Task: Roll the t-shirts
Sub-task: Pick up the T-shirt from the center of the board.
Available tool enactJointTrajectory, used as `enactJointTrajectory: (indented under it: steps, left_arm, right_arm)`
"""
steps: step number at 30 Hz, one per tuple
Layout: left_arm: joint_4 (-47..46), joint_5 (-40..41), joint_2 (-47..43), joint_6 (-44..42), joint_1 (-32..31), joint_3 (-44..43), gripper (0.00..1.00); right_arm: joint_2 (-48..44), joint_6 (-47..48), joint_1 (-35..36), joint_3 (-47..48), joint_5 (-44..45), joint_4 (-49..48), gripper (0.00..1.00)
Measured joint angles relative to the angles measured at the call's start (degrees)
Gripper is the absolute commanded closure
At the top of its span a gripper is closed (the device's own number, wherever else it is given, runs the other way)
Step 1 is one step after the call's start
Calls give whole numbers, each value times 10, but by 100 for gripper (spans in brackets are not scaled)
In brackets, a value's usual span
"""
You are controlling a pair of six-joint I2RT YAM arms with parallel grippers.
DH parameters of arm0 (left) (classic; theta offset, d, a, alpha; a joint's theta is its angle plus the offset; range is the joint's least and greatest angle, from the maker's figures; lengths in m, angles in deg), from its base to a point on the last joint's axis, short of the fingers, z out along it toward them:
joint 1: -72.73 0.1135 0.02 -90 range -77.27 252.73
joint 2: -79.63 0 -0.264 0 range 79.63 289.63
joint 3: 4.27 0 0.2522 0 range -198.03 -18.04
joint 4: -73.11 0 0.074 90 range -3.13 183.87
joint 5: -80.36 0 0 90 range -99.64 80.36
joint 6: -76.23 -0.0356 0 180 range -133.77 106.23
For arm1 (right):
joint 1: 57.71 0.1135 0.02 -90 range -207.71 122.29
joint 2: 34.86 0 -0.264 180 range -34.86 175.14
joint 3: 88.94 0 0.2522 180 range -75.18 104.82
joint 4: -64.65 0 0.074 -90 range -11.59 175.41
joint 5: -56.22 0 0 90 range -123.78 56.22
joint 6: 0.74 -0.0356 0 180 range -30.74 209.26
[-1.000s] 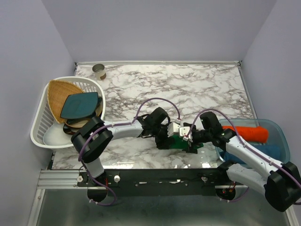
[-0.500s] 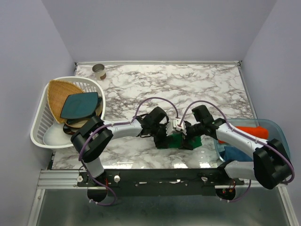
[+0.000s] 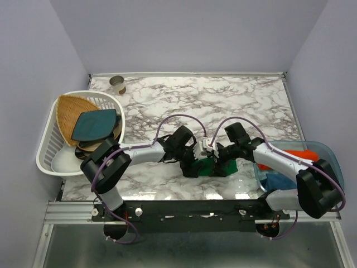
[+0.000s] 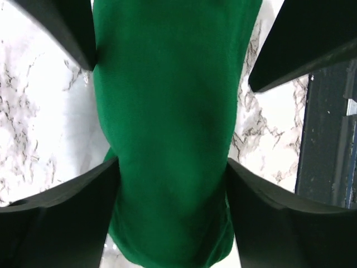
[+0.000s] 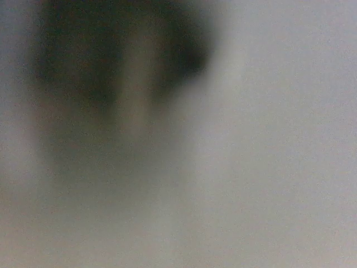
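Note:
My right gripper should next grab the green t-shirt roll across both long sides, to keep it rolled for the bin.
A bright green t-shirt (image 3: 209, 166), rolled into a thick bundle, lies on the marble table near its front edge. In the left wrist view the roll (image 4: 173, 128) runs between my left gripper's (image 4: 170, 167) two black fingers, which press on its sides. My left gripper (image 3: 195, 164) is at the roll's left end and my right gripper (image 3: 223, 163) at its right end. Two more black fingers (image 4: 56, 28) straddle the roll at the top of the left wrist view. The right wrist view is a grey blur. An orange-red roll (image 3: 298, 156) and a blue roll (image 3: 279, 181) lie in the bin.
A clear blue bin (image 3: 333, 162) stands at the table's right front corner. A white basket (image 3: 47, 151) at the left holds a dark teal plate (image 3: 95, 125), a wicker tray (image 3: 70, 109) and bowls. A small cup (image 3: 117, 85) stands at the back left.
My right arm has swung left, its elbow moving in over the front of the bin. Both grippers and the green roll have shifted slightly left.

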Motion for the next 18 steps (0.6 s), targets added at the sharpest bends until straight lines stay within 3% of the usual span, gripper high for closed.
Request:
enactJointTrajectory:
  steps: [1, 11, 18]
  left_arm:
    - [-8, -1, -7, 3, 0, 10, 1]
    - [-13, -3, -24, 0, 3, 21, 1]
    - [62, 15, -99, -12, 20, 38, 1]
  right_arm:
    - [-5, -3, 1, -3, 0, 0, 0]
    - [-33, 8, 4, 0, 0, 47, 0]
    - [6, 26, 7, 47, -16, 50, 0]
